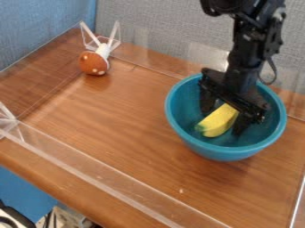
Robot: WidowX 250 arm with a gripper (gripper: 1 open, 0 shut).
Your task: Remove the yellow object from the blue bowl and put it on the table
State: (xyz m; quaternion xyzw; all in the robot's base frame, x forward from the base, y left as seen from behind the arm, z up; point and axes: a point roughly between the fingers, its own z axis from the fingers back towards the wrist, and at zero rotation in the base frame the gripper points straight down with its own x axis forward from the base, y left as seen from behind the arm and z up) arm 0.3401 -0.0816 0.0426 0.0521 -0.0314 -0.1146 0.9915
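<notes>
My gripper grabs the yellow object's long sides next, to take it out of the blue bowl (197,134).
The blue bowl (197,134) sits on the right side of the brown wooden table (107,125). Inside it lies the yellow object (216,120), a small banana-like piece slanting from lower left to upper right. My gripper (231,101) points straight down into the bowl, open, its black fingers (205,91) straddling the upper end of the yellow piece. I cannot tell whether the fingers touch it.
A round orange-brown object (93,62) rests at the back left, beside a white clip in the corner. Low clear acrylic walls (131,191) edge the table on the front, left and back.
</notes>
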